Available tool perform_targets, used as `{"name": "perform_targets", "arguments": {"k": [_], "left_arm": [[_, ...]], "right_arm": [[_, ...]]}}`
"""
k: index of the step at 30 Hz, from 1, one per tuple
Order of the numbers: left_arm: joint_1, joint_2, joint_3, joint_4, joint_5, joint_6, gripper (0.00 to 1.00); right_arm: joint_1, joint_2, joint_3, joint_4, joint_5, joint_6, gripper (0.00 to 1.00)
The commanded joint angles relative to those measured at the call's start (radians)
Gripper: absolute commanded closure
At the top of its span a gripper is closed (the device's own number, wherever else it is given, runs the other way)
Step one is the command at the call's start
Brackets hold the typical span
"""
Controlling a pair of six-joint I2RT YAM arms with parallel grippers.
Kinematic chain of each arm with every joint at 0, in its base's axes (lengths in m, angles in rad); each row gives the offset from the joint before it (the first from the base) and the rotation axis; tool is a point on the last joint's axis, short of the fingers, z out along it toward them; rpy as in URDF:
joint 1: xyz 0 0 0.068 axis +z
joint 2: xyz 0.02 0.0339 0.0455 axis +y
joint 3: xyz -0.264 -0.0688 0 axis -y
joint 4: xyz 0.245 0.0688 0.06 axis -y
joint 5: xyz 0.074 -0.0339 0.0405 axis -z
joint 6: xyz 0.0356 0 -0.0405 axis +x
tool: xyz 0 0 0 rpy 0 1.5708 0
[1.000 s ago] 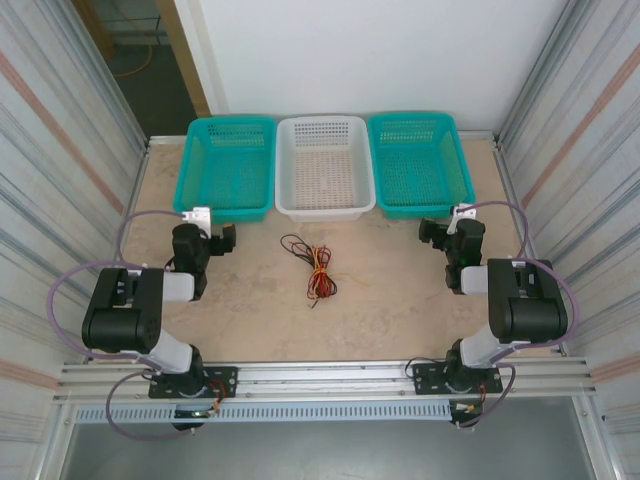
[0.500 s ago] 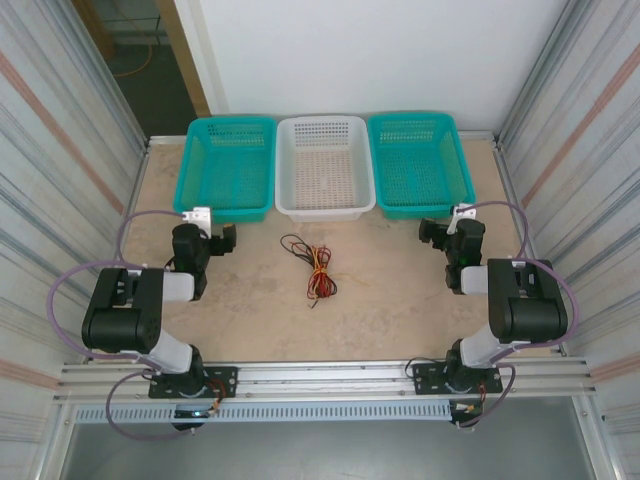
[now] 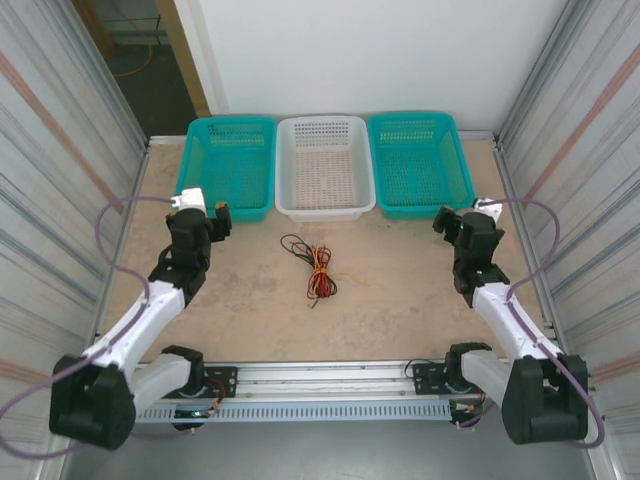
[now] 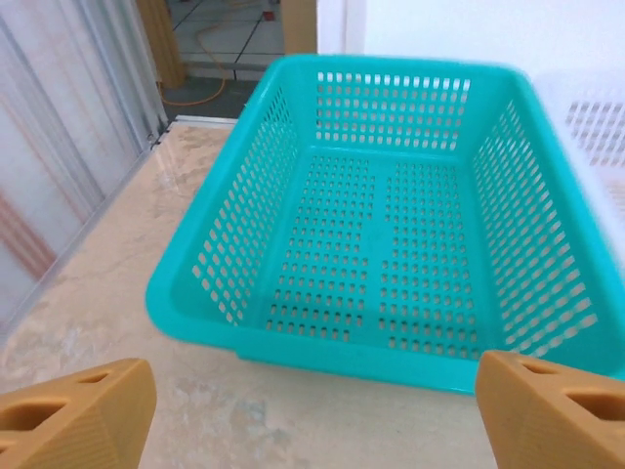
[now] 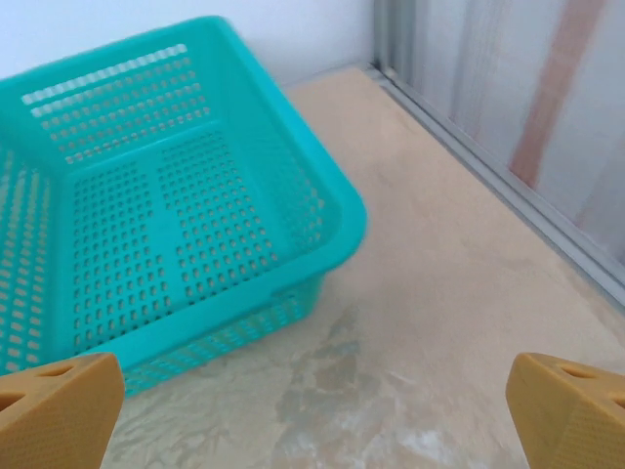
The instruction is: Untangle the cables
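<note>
My left gripper grips the cables by the yellow wire around their middle point(image 3: 319, 268) next. This leaves the near end of the cables for my right gripper to take hold of.
The cables point(image 3: 312, 268) lie as one small tangle of red, black and yellow wires on the table's middle, just in front of the white basket point(image 3: 326, 207). My left gripper point(image 3: 216, 216) hovers to their left, near the front of the left teal basket point(image 3: 228, 207). In the left wrist view it point(image 4: 312, 420) is open, with bare tabletop between its orange fingertips point(image 4: 83, 415). My right gripper point(image 3: 448, 222) hangs to the cables' right, by the right teal basket point(image 3: 428, 205). In the right wrist view it point(image 5: 312, 410) is open and holds nothing.
Three perforated baskets stand in a row at the back: the left teal basket point(image 4: 322, 347), the white one, and the right teal basket point(image 5: 195, 303). Corrugated metal walls point(image 3: 70, 180) close both sides. A metal rail point(image 3: 320, 375) runs along the near edge.
Both arms have unfolded from their tucked pose and reached forward; each gripper now sits a little farther out and nearer the baskets. The cables have not moved.
</note>
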Motion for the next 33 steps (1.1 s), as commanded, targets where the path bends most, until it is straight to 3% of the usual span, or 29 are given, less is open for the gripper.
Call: {"name": "perform_targets", "arguments": {"k": [1,5,7,9,11,16,21,23,26,30,33], "left_arm": [[-0.075,-0.09,0.049,-0.354,-0.07,-0.278,0.16],[-0.219,-0.135,-0.002,-0.336,0.258,-0.406,0.16],[-0.325,-0.091,-0.035,-0.257,0.34,-0.454,0.13],[-0.426,-0.003,-0.014,-0.217,0.35,-0.454,0.02],[-0.498,0.11,0.046,-0.207,0.347,-0.449,0.01],[-0.531,0.316,0.19,-0.207,0.355,-0.464,0.06],[-0.531,0.439,0.267,-0.211,0.382,-0.508,0.23],[-0.53,0.496,0.301,-0.236,0.398,-0.507,0.4],[-0.528,0.56,0.359,-0.314,0.392,-0.516,0.59],[-0.522,0.589,0.376,-0.33,0.368,-0.527,0.69],[-0.508,0.615,0.388,-0.331,0.368,-0.529,0.72]], "right_arm": [[-0.002,-0.008,0.105,-0.437,0.013,0.276,0.01],[0.029,0.003,0.115,-0.551,-0.232,0.322,0.01],[0.16,0.006,0.138,-0.614,-0.18,0.33,0.01],[0.312,0.009,0.178,-0.673,-0.099,0.343,0.01],[0.438,0.007,0.219,-0.7,-0.056,0.354,0.0],[0.583,0.028,0.331,-0.718,-0.036,0.325,0.05],[0.635,0.086,0.412,-0.735,-0.038,0.291,0.15],[0.651,0.106,0.432,-0.736,-0.033,0.286,0.19],[0.666,0.124,0.447,-0.735,-0.03,0.286,0.22],[0.673,0.136,0.456,-0.726,-0.046,0.277,0.27],[0.676,0.141,0.462,-0.726,-0.054,0.274,0.28]]}}
